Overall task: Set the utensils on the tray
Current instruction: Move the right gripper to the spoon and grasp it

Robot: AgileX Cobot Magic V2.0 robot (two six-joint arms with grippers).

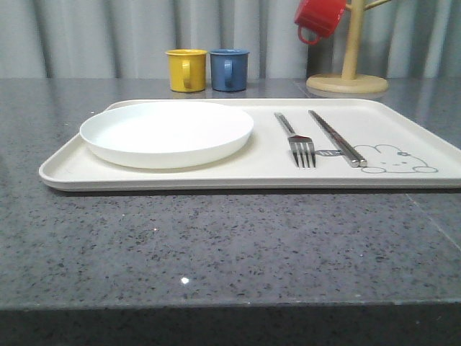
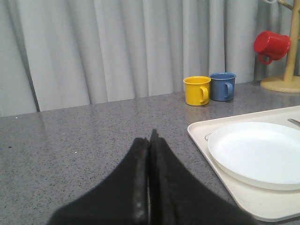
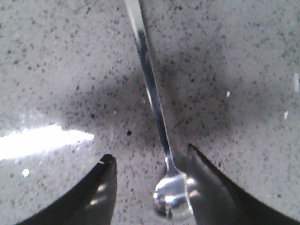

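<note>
My right gripper's fingers are still above the spoon's neck and the speckled tabletop and would miss, so it is too early to close on the neck; lowering comes next.
The cream tray [image 1: 252, 164] lies across the grey table. On it are a round white plate [image 1: 167, 132] at the left, and a steel fork [image 1: 297, 140] and steel chopsticks [image 1: 336, 138] at the right, near the rabbit drawing. My left gripper [image 2: 151, 138] is shut on nothing and hovers over bare table beside the tray's [image 2: 243, 201] left end, close to the plate [image 2: 258, 152]. My right gripper [image 3: 149, 152] is open, low over the tabletop. The steel spoon [image 3: 152, 96] lies flat between its fingers, its bowl close against one finger.
A yellow mug [image 1: 186, 70] and a blue mug [image 1: 229, 69] stand behind the tray. A red mug [image 1: 320, 18] hangs on a wooden mug tree [image 1: 350, 65] at the back right. A grey curtain closes off the back.
</note>
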